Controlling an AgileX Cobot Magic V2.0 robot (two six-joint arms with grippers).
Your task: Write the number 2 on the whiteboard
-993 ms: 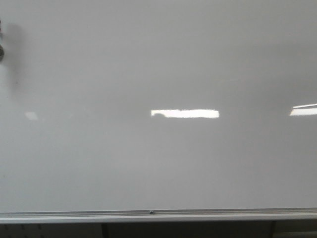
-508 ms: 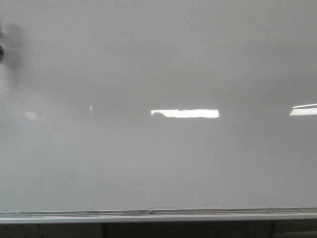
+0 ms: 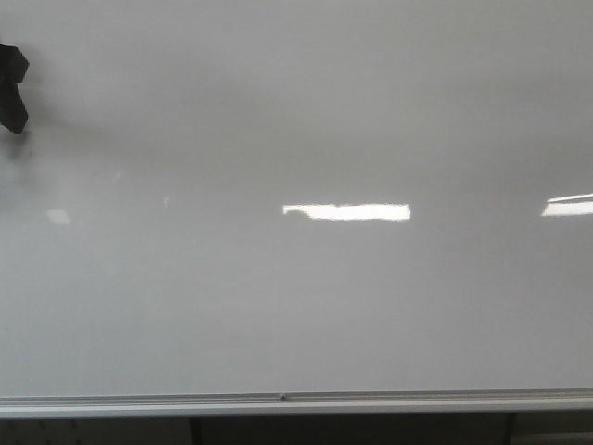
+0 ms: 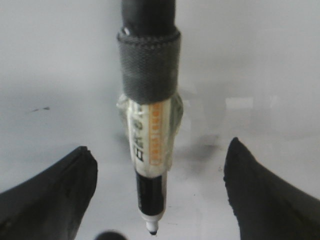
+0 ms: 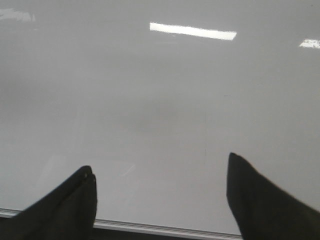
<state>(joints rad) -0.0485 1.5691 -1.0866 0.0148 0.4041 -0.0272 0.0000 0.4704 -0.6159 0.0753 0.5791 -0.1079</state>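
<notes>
The fingers are beside the marker's black collar [image 4: 151, 194] in the left wrist view, so it is time for my left gripper to close on the marker.
The whiteboard [image 3: 296, 306] fills the front view, glossy white-grey and bare; no number 2 shows on it. A black part of my left gripper [image 3: 11, 88] pokes in at the board's upper left edge. In the left wrist view, a marker [image 4: 150, 145] strapped under a black rod points at the whiteboard [image 4: 260, 60], its dark tip [image 4: 151, 231] close to the surface. My left gripper [image 4: 158, 146] is open, its fingers wide apart on either side of the marker and not touching it. My right gripper [image 5: 160, 163] is open and empty over the lower whiteboard [image 5: 160, 90].
A silver rail [image 3: 296, 401] runs along the board's bottom edge, also in the right wrist view as the rail [image 5: 165, 229]. Bright light reflections [image 3: 346, 212] lie on the board. A faint dark smudge [image 4: 40, 108] marks the surface near the marker.
The black part of my left gripper has come further into the front view at the upper left edge. The board's surface looks the same.
</notes>
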